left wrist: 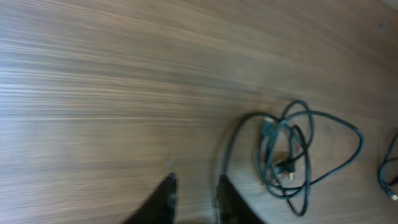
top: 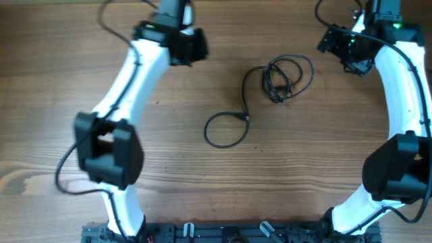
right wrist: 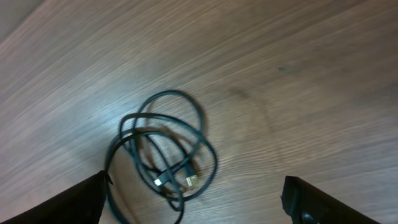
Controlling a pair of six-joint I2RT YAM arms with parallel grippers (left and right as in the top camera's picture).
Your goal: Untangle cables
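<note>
I should next grab one cable piece of the knotted bundle (left wrist: pixel 281 167) near the piece's plug end with my left gripper and lift the piece. Then my right gripper can untangle the cables.
The cables lie on the wooden table as one knotted bundle (top: pixel 278 86) right of centre. One strand runs down from it to a loose loop ending in a small plug (top: pixel 246 118). My left gripper (top: pixel 191 47) hovers at the back, left of the bundle. In the left wrist view its jaws (left wrist: pixel 194 190) stand a little apart over bare wood, the bundle (left wrist: pixel 281 167) to their right. My right gripper (top: pixel 351 57) is at the back right, off the bundle. Its jaws (right wrist: pixel 196 182) stand wide open with the bundle (right wrist: pixel 163 163) and two plug ends below, nothing held.
Both white arms curve in from the front edge, the left arm's elbow (top: pixel 108 148) and the right arm's elbow (top: pixel 398 169) over the table sides. A thicker black robot wire (top: pixel 67 169) loops at the left. Another cable piece (left wrist: pixel 388 168) shows at the left wrist view's right edge.
</note>
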